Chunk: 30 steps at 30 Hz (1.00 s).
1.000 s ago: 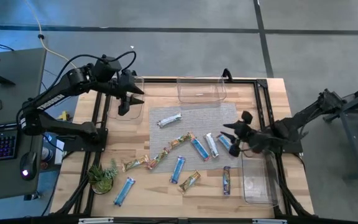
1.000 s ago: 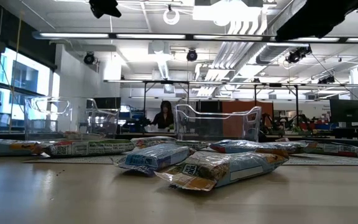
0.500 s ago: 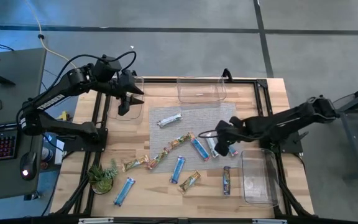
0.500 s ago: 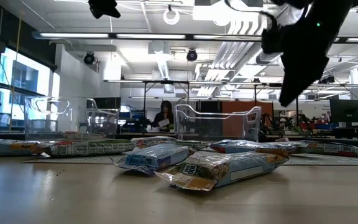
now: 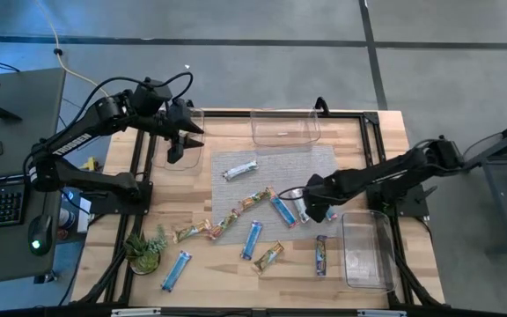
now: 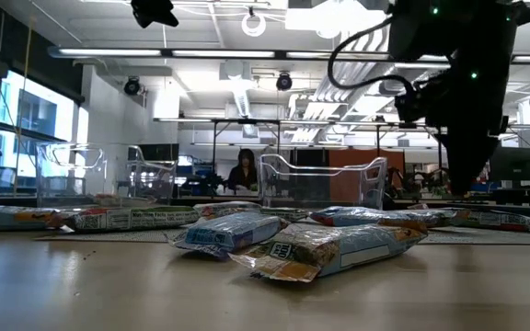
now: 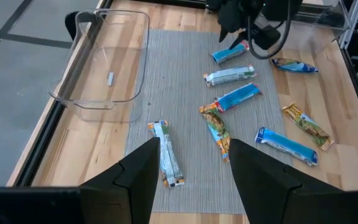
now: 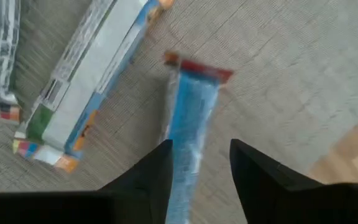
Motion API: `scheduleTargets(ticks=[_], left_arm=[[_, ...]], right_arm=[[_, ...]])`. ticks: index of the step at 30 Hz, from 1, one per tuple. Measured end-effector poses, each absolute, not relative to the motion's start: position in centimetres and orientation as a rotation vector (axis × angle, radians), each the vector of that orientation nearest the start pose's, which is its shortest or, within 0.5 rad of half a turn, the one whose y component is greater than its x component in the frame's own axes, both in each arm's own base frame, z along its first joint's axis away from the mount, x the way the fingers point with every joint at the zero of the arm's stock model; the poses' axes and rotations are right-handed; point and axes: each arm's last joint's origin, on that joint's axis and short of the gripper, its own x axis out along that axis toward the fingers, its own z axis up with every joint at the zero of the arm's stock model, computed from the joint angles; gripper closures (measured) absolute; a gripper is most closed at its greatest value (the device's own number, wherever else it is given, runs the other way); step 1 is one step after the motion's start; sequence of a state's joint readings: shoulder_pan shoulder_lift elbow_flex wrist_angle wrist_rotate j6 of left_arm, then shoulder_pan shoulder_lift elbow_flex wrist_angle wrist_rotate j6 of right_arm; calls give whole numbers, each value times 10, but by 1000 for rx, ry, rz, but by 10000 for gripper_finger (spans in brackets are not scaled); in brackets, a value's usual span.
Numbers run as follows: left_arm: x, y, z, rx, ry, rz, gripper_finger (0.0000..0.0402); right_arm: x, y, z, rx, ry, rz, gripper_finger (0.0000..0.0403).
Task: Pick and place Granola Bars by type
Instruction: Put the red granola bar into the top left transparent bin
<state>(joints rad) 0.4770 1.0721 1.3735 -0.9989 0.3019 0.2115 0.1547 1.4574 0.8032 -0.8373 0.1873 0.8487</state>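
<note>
I will next take the blue granola bar by its middle (image 8: 188,144) with my right gripper, so its red-edged end (image 8: 199,67) stays free while I sort the bar by type.
Granola bars lie scattered on the grey mat (image 5: 275,172) and the wood in front of it: blue (image 5: 282,211), white/silver (image 5: 239,169), tan-orange with green (image 5: 253,201) and one dark (image 5: 321,255). My right gripper (image 8: 197,180) is open, low over the mat's right part. Its fingers stand on either side of a blue bar (image 8: 191,118) that lies flat on the mat, beside a white bar (image 8: 92,68). In the high view this gripper (image 5: 313,209) hides most of that bar. My left gripper (image 5: 176,151) is open and waits high over the far left corner.
Three clear bins stand around the mat: one at the far edge (image 5: 284,128), one at the far left (image 5: 187,132) under my left gripper, one at the right near corner (image 5: 366,255). A small green plant (image 5: 146,249) sits near the left near corner. Black frame rails line the table sides.
My right gripper has turned and come down over the blue bar on the mat's right part. The bars have not moved.
</note>
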Motion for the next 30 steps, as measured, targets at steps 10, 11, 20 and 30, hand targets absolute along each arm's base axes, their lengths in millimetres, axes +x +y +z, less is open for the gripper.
scheduleTargets(ticks=[10,11,20,30], left_arm=[[167,76,404,-62,658,98,216],[167,76,404,-62,658,98,216],[167,76,404,-63,658,98,216],[167,76,404,-63,658,98,216]], right_arm=[[230,30,164,409,1339,-633,189],[230,30,164,406,1336,-636,186],[237,31,149,398,1365,-653,183],[244,34,133,467,1416,-675,190]])
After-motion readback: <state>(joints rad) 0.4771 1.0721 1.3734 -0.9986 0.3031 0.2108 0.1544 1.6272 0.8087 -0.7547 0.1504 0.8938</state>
